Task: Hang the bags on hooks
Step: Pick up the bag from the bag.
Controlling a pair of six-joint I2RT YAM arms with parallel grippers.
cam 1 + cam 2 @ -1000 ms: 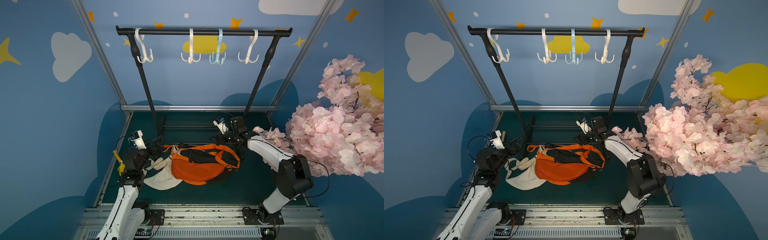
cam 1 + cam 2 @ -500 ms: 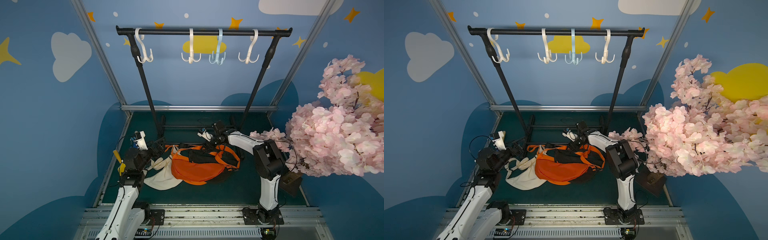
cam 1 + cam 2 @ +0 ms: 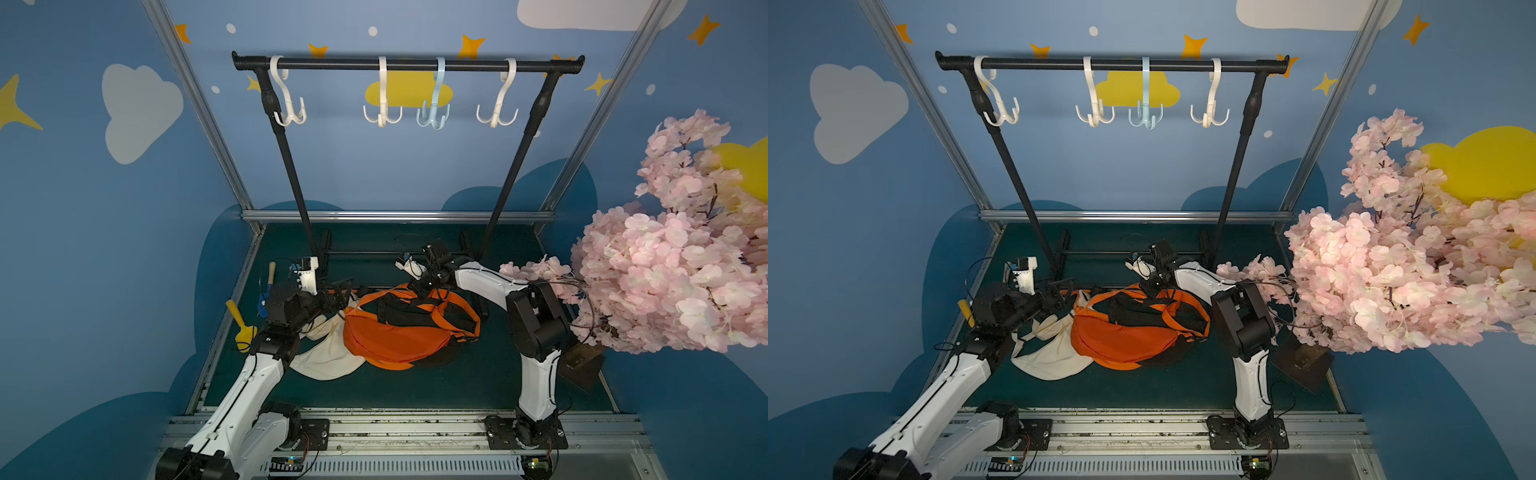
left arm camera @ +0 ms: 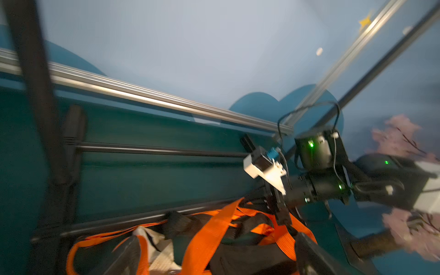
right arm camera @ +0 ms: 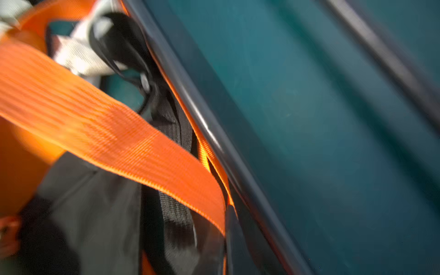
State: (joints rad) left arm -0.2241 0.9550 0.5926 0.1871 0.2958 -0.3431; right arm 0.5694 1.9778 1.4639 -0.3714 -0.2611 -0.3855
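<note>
The orange strap needs to be grabbed next by my left gripper, apart from my right gripper's pinch, so the part between them stays free to hang.
The orange and black bag (image 3: pixel 399 336) (image 3: pixel 1121 336) lies on the green mat, its orange straps looped over its top. My right gripper (image 3: pixel 422 289) (image 3: pixel 1152 286) is at the bag's far edge, shut on an orange strap (image 5: pixel 119 133); in the right wrist view the gripper (image 5: pixel 223 240) pinches the strap's end beside the rack's base bar. My left gripper (image 3: pixel 343 293) (image 4: pixel 214 259) stands open at the bag's left end, a strap (image 4: pixel 207 233) passing between its fingers untouched. Several hooks hang from the rail above, three white and a pale blue hook (image 3: pixel 433 116).
A cream bag (image 3: pixel 328 353) lies partly under the orange one on its left. The rack's black poles (image 3: pixel 297 187) and base bars (image 3: pixel 395 253) stand just behind the bag. A pink blossom tree (image 3: pixel 665 270) crowds the right side. A yellow tool (image 3: pixel 241 326) lies by the left edge.
My right arm has swung left and down to the bag's far edge, and its gripper has shut on the orange strap. The left gripper has edged closer to the bag and stays open.
</note>
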